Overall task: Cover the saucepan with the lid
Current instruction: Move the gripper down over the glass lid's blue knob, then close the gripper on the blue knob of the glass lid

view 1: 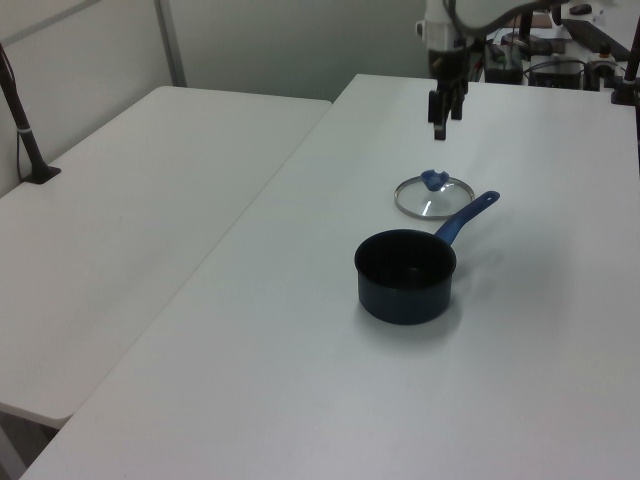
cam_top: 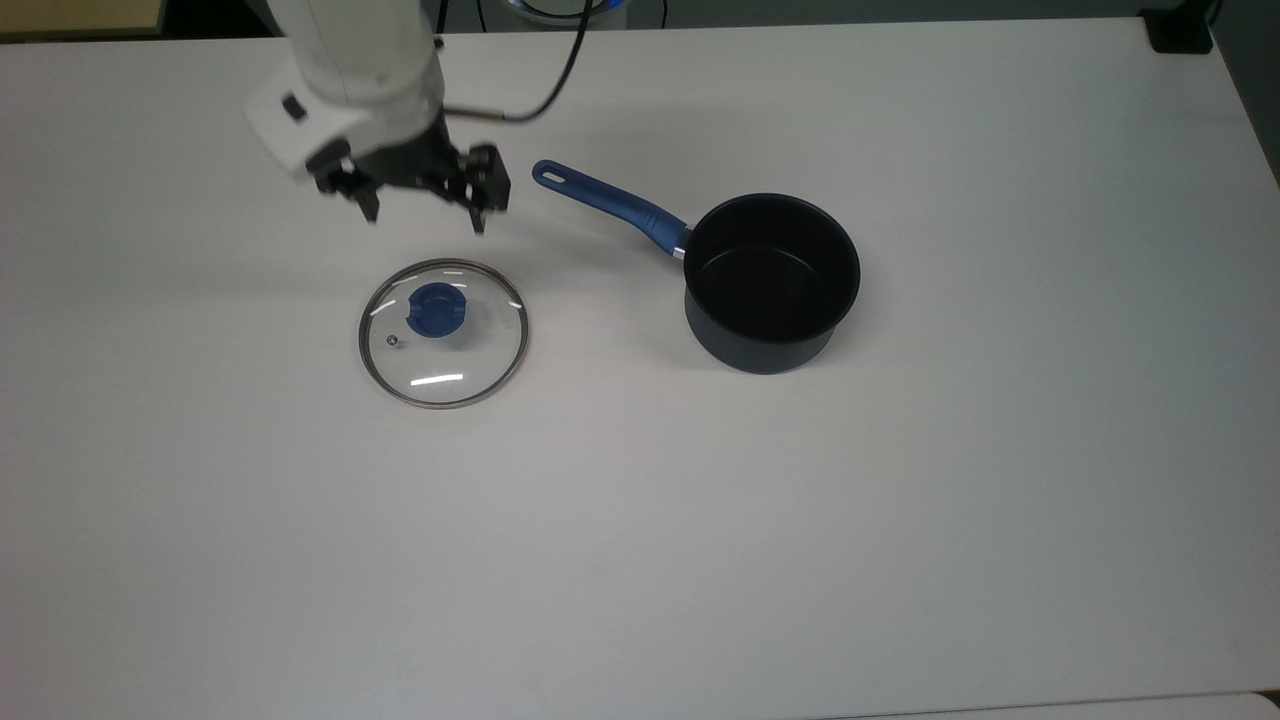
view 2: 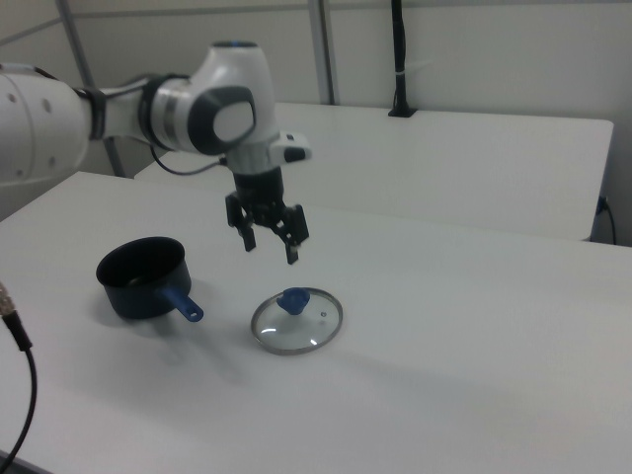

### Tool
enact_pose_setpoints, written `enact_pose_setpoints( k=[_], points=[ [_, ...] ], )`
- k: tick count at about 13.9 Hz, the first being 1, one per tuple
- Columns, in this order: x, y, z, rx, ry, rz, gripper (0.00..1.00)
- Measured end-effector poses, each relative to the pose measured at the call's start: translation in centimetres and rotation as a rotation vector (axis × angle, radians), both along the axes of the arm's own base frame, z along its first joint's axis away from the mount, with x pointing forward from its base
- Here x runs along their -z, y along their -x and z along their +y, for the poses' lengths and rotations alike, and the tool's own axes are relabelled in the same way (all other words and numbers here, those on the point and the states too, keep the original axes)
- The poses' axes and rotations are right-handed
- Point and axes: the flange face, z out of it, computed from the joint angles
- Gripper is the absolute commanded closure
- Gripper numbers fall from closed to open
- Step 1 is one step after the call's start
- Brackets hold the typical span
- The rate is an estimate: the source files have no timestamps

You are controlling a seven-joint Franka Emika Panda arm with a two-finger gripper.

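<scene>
My gripper takes hold of the glass lid by its blue knob (view 1: 434,179) next. Then the lid is ready to go onto the saucepan (view 1: 405,276).
The glass lid (cam_top: 443,333) with a metal rim and blue knob (cam_top: 434,308) lies flat on the white table, left of the saucepan in the top view. The dark navy saucepan (cam_top: 771,282) stands upright and empty, its long blue handle (cam_top: 607,204) pointing toward the top view's upper left. My gripper (cam_top: 424,217) hangs open in the air above the table, just beyond the lid's far edge in the top view, holding nothing. In the right view the gripper (view 2: 272,247) hovers above and slightly left of the lid (view 2: 296,320). The left view shows the gripper (view 1: 440,128) above the lid (view 1: 433,196) and the saucepan (view 1: 405,276).
The white table (cam_top: 640,520) spreads wide around both objects. A second white table (view 1: 130,220) adjoins it at the left view's left. A black cable (cam_top: 545,75) trails from the arm near the top view's upper edge. A black clamp (cam_top: 1180,30) sits at the top view's upper right corner.
</scene>
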Motion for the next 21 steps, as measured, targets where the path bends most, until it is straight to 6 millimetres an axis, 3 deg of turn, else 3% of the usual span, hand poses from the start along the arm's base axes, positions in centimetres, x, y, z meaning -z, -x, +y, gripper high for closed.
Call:
enact_pose_setpoints(
  k=[4,7,9,11,12,16,18,21],
  points=[
    [7.6,-2.6,-0.2,-0.003,0.01,-0.003,0.0],
    [10.6,-3.2,-0.3,-0.004,0.012,0.008,0.0],
    [10.9,-3.3,-0.3,-0.006,0.014,0.012,0.04],
    [10.8,-3.3,-0.3,-0.006,0.015,0.011,0.24],
    [10.9,-3.3,-0.3,-0.008,0.017,0.013,0.27],
    [10.9,-3.3,-0.3,-0.01,0.018,0.013,0.53],
    [10.9,-3.3,-0.2,-0.01,0.019,0.012,0.62],
    [10.8,-3.2,-0.2,-0.01,0.018,0.017,0.66]
  ],
)
